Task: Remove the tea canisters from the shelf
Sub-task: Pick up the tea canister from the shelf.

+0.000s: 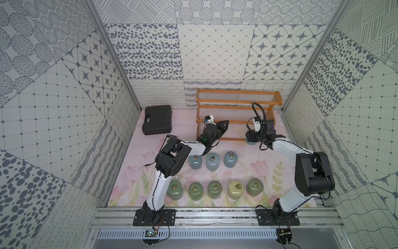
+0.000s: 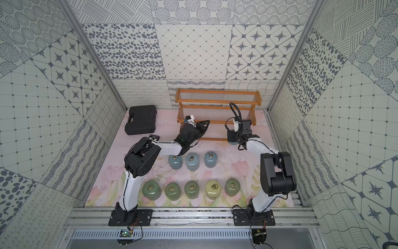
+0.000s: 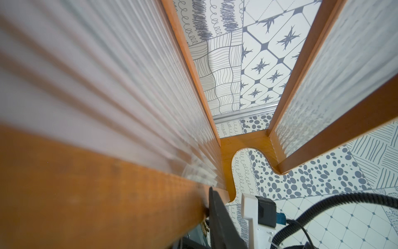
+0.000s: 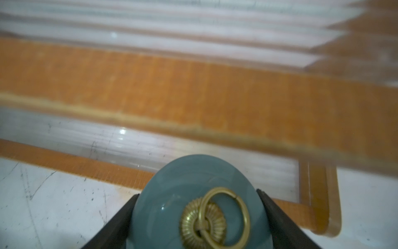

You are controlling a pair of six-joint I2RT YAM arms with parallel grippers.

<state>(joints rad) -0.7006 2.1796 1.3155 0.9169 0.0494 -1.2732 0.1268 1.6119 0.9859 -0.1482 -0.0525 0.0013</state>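
Note:
The canister I am holding overlaps the shelf's bar, behind the tabletop beside its row. I need to bring it about 15 cm back toward my base and about 3 cm down before my right gripper lets go.
The orange-brown shelf (image 1: 237, 101) (image 2: 217, 101) stands at the back, and its tiers show no jars. My right gripper (image 4: 198, 193) (image 1: 251, 138) is shut on a pale blue tea canister (image 4: 172, 194) with a brass ring, a finger against each side. That canister is at the shelf's front right edge; whether it rests on the lowest tier or the table I cannot tell. My left gripper (image 3: 213, 194) (image 1: 224, 124) is shut on the middle tier's front rail (image 3: 107, 194). Three pale blue canisters (image 1: 212, 162) stand on the table. Several green ones (image 1: 195, 191) and a cream one (image 1: 236, 189) line the front.
A black plastic case (image 1: 158, 120) lies at the back left beside the shelf. Patterned walls close in the table on three sides. The arm bases sit on a metal rail (image 1: 215, 215) along the front edge.

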